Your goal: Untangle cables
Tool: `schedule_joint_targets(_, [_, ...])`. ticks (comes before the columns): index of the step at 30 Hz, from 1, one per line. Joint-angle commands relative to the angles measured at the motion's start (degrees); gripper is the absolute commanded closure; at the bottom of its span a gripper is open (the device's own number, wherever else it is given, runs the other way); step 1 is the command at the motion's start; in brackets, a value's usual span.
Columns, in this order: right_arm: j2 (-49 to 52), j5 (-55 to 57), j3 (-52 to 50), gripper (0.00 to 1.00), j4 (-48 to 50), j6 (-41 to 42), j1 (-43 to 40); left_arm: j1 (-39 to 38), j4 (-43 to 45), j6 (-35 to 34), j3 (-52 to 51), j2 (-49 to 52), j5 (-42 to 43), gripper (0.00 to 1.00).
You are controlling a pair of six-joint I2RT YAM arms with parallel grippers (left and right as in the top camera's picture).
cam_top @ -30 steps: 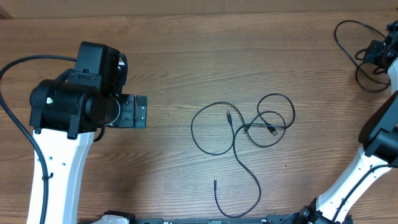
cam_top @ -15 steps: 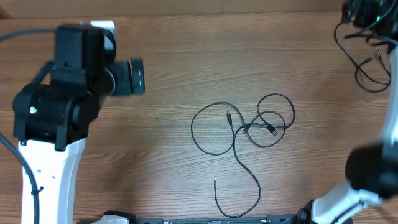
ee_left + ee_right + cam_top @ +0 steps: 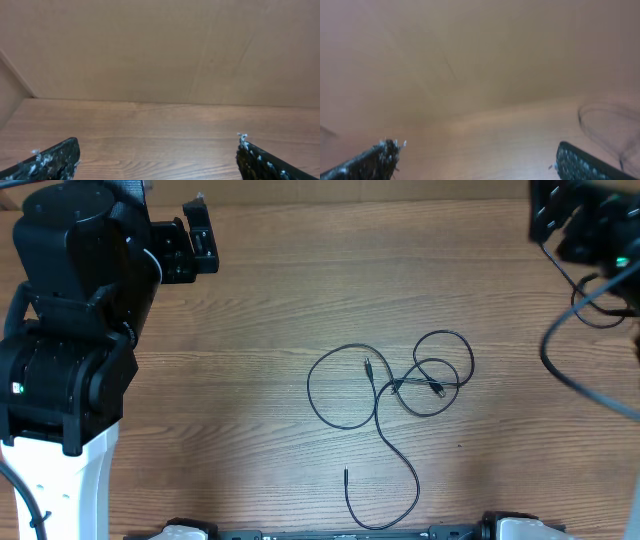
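I need to lift the tangled cable away from the other one, so my right gripper needs to grab it by its small outer loop [image 3: 466,374] beside the plug.
The cables [image 3: 397,386] lie in a loose tangle at the middle of the table, thin black loops crossing each other, with one tail running toward the front edge. Another thin black cable [image 3: 578,308] lies looped at the far right and shows faintly in the right wrist view [image 3: 605,120]. My left gripper [image 3: 203,240] is at the far left, well away from the tangle. Its fingers [image 3: 57,157] stand wide apart over bare wood. My right gripper [image 3: 477,157] is open and holds nothing. Its arm [image 3: 585,230] is a dark blur at the far right corner.
A brown wall [image 3: 160,50] rises along the table's far edge, close in front of both grippers. The left arm's bulky black and white body [image 3: 65,370] covers the left side of the table. A thick black arm cable [image 3: 570,380] curves along the right side.
The right gripper has opened and let go of the cable at the far right. Both arms have swung back toward the far edge. The middle tangle has not moved.
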Motion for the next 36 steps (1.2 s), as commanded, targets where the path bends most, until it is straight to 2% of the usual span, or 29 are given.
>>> schedule_joint_targets(1, [3.2, 3.7, -9.4, 0.00, -2.0, 1.5, 0.0, 0.0, -0.2, 1.5, 1.0, -0.5, -1.6, 0.00])
schedule_joint_targets(6, [0.7, 11.2, -24.1, 0.00, 0.5, 2.1, 3.9, 0.0, -0.1, 1.1, 1.1, -1.2, -1.6, 0.01])
schedule_joint_targets(10, [-3.5, 11.2, -35.8, 0.00, 9.0, 2.0, 6.1, 0.0, -0.1, 1.1, 1.1, -2.3, -1.8, 0.00])
schedule_joint_targets(17, [-8.3, 14.5, -47.0, 0.00, 11.5, 2.9, 5.9, 0.0, -1.0, 1.6, 1.1, -4.1, -2.3, 0.00])
schedule_joint_targets(21, [-8.5, 13.5, -57.9, 0.00, 19.6, 13.7, 5.9, 0.0, -1.1, 1.5, 1.1, -4.3, -2.2, 0.00])
schedule_joint_targets(24, [-8.4, 11.6, -66.7, 0.00, 30.9, 17.3, 6.5, 0.0, -1.4, 1.6, 1.1, -4.3, -2.2, 0.00])
schedule_joint_targets(26, [-8.1, 11.7, -70.2, 0.00, 35.0, 20.9, 6.8, 0.0, -1.4, 1.6, 1.1, -4.3, -2.2, 0.00])
schedule_joint_targets(32, [-4.6, 13.7, -73.5, 0.00, 36.6, 30.8, 6.7, 0.0, -3.5, 1.5, 1.1, -4.3, -2.2, 0.00])
schedule_joint_targets(36, [0.5, 14.9, -73.5, 0.00, 35.1, 40.9, 6.7, 0.0, -4.4, 1.5, 1.1, -4.2, -2.2, 0.00])
